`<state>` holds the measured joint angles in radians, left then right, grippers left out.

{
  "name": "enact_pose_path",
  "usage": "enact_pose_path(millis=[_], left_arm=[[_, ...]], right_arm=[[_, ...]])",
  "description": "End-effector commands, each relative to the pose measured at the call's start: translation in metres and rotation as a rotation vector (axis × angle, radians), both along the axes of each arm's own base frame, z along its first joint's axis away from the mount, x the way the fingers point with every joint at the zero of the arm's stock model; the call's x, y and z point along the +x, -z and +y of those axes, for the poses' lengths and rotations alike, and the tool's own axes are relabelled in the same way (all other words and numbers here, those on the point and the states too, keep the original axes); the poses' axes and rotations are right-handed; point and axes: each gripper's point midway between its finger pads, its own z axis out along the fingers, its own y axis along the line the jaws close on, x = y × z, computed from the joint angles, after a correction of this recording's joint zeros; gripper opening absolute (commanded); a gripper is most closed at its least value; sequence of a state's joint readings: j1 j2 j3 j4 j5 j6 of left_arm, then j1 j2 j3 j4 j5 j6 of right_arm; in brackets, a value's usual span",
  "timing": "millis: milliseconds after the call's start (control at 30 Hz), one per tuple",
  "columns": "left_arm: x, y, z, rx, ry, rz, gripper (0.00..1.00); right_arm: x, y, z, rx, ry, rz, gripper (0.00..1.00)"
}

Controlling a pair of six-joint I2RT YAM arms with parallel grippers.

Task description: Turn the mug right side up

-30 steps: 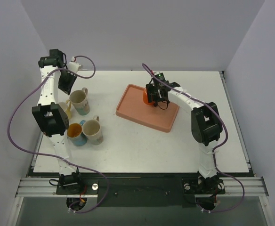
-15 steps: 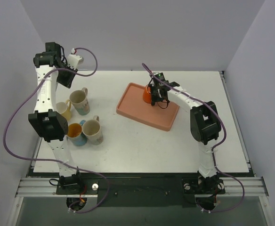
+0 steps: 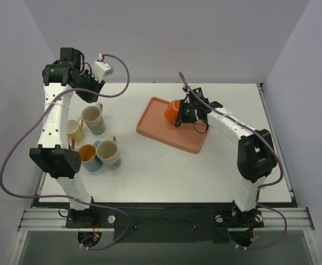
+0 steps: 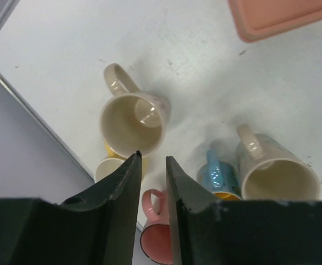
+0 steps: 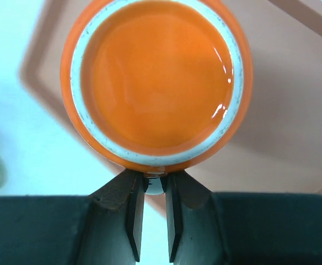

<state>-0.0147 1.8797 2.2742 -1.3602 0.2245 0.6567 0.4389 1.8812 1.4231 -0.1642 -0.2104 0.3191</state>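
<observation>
The left gripper grabs the orange mug by its rim next, which leaves the mug's handle and base free to stand it upright.
The orange mug hangs tilted just above the far end of the salmon tray. My right gripper is shut on its handle. In the right wrist view the mug's round glazed base with its pale ring faces the camera, and the handle is pinched between the tips of the right gripper. My left gripper is raised high at the far left. Seen from its own wrist, the left gripper has its fingers a narrow gap apart and holds nothing.
Several upright mugs stand at the left: a cream one, a small yellow one, a blue one with an orange inside and another cream one. A pink mug shows under the left gripper.
My right gripper has closed on the orange mug's handle and raised and tilted the mug off the tray. The left arm has swung up and back, away from the mugs.
</observation>
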Motion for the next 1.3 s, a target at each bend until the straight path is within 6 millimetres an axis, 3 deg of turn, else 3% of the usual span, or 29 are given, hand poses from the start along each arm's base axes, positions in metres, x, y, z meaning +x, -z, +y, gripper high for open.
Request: enact_pose_path(millis=[0,33,67,100,133,167,200,233,267,300,333,367,400,433,467,500,533,567,600,633,667,700,733,900,1100,1233,1267], left_arm=[[-0.056,-0.022,-0.041,-0.026,0.169,-0.011,0.36],[-0.057,-0.041,-0.043,-0.011,0.193,-0.106,0.36],[-0.063,-0.036,-0.05,-0.004,0.224,-0.109,0.38],[-0.066,-0.059,-0.053,0.011,0.265,-0.224,0.41],[-0.084,-0.065,-0.059,0.012,0.309,-0.272,0.45],[-0.083,-0.062,-0.064,0.038,0.368,-0.332,0.49],[-0.103,-0.079,-0.072,0.034,0.428,-0.424,0.56],[-0.106,-0.08,-0.076,0.08,0.513,-0.51,0.59],[-0.131,-0.097,-0.084,0.084,0.6,-0.618,0.67],[-0.134,-0.089,-0.09,0.118,0.679,-0.657,0.7],[-0.154,-0.107,-0.092,0.129,0.718,-0.753,0.76],[-0.158,-0.104,-0.097,0.142,0.757,-0.789,0.78],[-0.173,-0.117,-0.097,0.157,0.776,-0.862,0.8],[-0.175,-0.114,-0.102,0.195,0.826,-0.906,0.8],[-0.19,-0.127,-0.098,0.225,0.827,-0.993,0.82],[-0.189,-0.126,-0.102,0.274,0.856,-1.073,0.82],[-0.198,-0.147,-0.101,0.322,0.844,-1.216,0.84],[-0.196,-0.133,-0.102,0.393,0.886,-1.254,0.84],[-0.209,-0.151,-0.1,0.467,0.886,-1.399,0.84],[-0.202,-0.128,-0.104,0.547,0.938,-1.414,0.84],[-0.214,-0.148,-0.105,0.609,0.925,-1.552,0.84],[-0.209,-0.132,-0.108,0.647,0.953,-1.564,0.84],[-0.218,-0.146,-0.11,0.665,0.943,-1.655,0.84],[-0.222,-0.144,-0.119,0.733,0.986,-1.754,0.81],[-0.232,-0.145,-0.128,0.778,1.022,-1.865,0.79],[-0.236,-0.133,-0.133,0.79,1.097,-1.851,0.78],[-0.234,-0.123,-0.135,0.789,1.137,-1.809,0.78]], right_arm=[[0.007,-0.125,0.029,0.315,-0.014,-0.257,0.0],[0.003,-0.13,0.031,0.345,-0.008,-0.253,0.0],[-0.003,-0.14,0.035,0.382,-0.028,-0.264,0.0],[-0.007,-0.146,0.037,0.417,-0.02,-0.257,0.0],[-0.013,-0.157,0.04,0.459,-0.041,-0.273,0.0],[-0.018,-0.166,0.042,0.496,-0.035,-0.276,0.0],[-0.026,-0.18,0.044,0.531,-0.052,-0.295,0.0],[-0.03,-0.186,0.045,0.548,-0.054,-0.299,0.0],[-0.041,-0.198,0.047,0.569,-0.072,-0.316,0.0],[-0.046,-0.205,0.048,0.585,-0.075,-0.322,0.0],[-0.059,-0.217,0.05,0.603,-0.098,-0.344,0.0],[-0.067,-0.223,0.054,0.618,-0.114,-0.352,0.0],[-0.081,-0.236,0.059,0.64,-0.141,-0.37,0.0],[-0.09,-0.244,0.062,0.649,-0.164,-0.381,0.0],[-0.107,-0.256,0.069,0.672,-0.201,-0.393,0.0],[-0.115,-0.262,0.072,0.683,-0.217,-0.401,0.0],[-0.132,-0.275,0.077,0.707,-0.256,-0.418,0.0],[-0.139,-0.279,0.08,0.718,-0.268,-0.417,0.0],[-0.155,-0.29,0.085,0.747,-0.301,-0.425,0.0],[-0.16,-0.296,0.087,0.761,-0.309,-0.437,0.0],[-0.174,-0.304,0.092,0.785,-0.338,-0.437,0.0],[-0.18,-0.309,0.094,0.799,-0.353,-0.442,0.0],[-0.191,-0.314,0.097,0.811,-0.377,-0.443,0.0],[-0.223,-0.328,0.113,0.839,-0.45,-0.454,0.0],[-0.237,-0.332,0.128,0.824,-0.501,-0.453,0.0],[-0.244,-0.336,0.138,0.816,-0.545,-0.454,0.0],[-0.244,-0.338,0.139,0.815,-0.548,-0.457,0.0]])
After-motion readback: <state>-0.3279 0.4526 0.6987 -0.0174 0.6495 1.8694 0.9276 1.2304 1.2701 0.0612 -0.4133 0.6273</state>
